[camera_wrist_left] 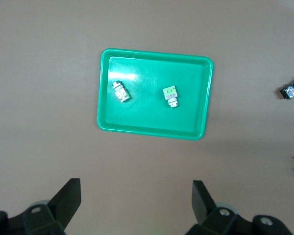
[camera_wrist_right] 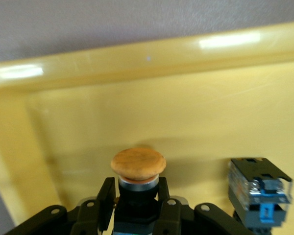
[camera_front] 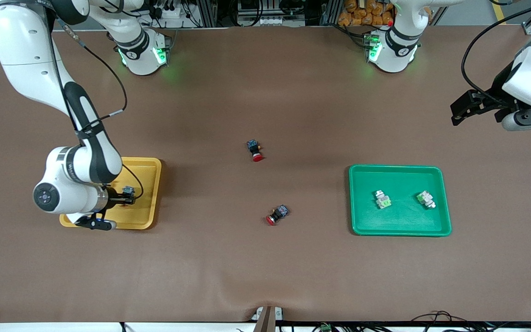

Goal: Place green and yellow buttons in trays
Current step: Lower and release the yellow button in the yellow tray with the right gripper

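Note:
The orange-yellow capped switch is low inside the yellow tray's rim, so it is time for my right gripper to open.
My right gripper is low over the yellow tray and shut on a black switch with an orange-yellow cap; in the right wrist view the gripper clamps the switch body from both sides. A second black-and-blue switch lies in the yellow tray beside it, and shows by the gripper tips in the front view. The green tray holds two whitish-grey and green buttons. My left gripper waits open and empty, high at the left arm's end of the table.
Two black-and-blue switches with red caps lie on the brown table between the trays, one farther from the front camera, one nearer. The left wrist view shows the green tray, its two buttons and my open left gripper.

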